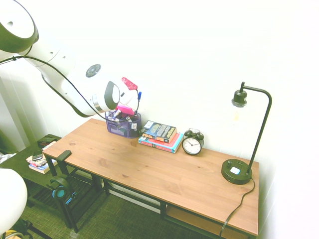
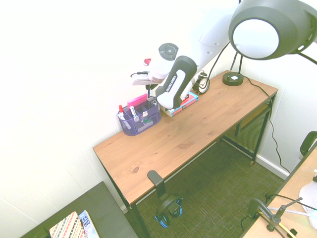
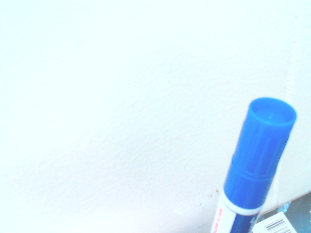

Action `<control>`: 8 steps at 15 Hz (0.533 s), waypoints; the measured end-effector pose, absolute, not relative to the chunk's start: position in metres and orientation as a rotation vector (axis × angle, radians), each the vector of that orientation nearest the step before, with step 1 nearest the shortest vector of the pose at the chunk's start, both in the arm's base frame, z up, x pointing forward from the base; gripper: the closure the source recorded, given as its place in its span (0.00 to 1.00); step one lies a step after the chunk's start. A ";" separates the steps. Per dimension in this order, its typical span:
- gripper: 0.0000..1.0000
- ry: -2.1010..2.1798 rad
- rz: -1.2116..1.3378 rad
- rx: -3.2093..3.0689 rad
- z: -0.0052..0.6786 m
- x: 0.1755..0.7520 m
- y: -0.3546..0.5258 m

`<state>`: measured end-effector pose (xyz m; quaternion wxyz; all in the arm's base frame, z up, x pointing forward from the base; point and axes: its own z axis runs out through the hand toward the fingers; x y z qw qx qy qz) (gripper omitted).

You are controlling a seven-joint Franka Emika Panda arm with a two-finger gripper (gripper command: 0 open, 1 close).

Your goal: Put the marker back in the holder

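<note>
The blue marker's lower end [image 2: 154, 100] is over the purple mesh holder [image 2: 140, 119], inside the holder's rim, so the marker would rest in the holder. The robot's gripper needs to let go of the marker.
The blue marker [image 3: 262, 160], with a white label band low on its barrel, fills the lower right of the wrist view, its cap towards the white wall. From outside, its blue end [image 1: 139, 94] shows at the tip of my gripper [image 1: 134, 97], just above the far side of the purple mesh holder [image 1: 123, 125]. The gripper is shut on the marker and points at the wall. The holder [image 2: 140, 119] stands at the back of the desk with pens and a pink item in it, below the gripper [image 2: 142, 79].
A stack of books [image 1: 161, 135] lies right beside the holder, then a black alarm clock [image 1: 192, 143] and a black desk lamp [image 1: 237, 171] further along the wooden desk [image 1: 164, 174]. The wall is close behind. Headphones [image 1: 60, 188] hang off the desk's end.
</note>
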<state>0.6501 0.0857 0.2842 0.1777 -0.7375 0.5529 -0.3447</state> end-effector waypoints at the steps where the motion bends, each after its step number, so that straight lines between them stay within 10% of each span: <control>1: 0.00 1.574 -0.968 -2.092 0.284 0.650 0.085; 8: 0.00 1.628 -0.930 -2.135 0.280 0.653 0.084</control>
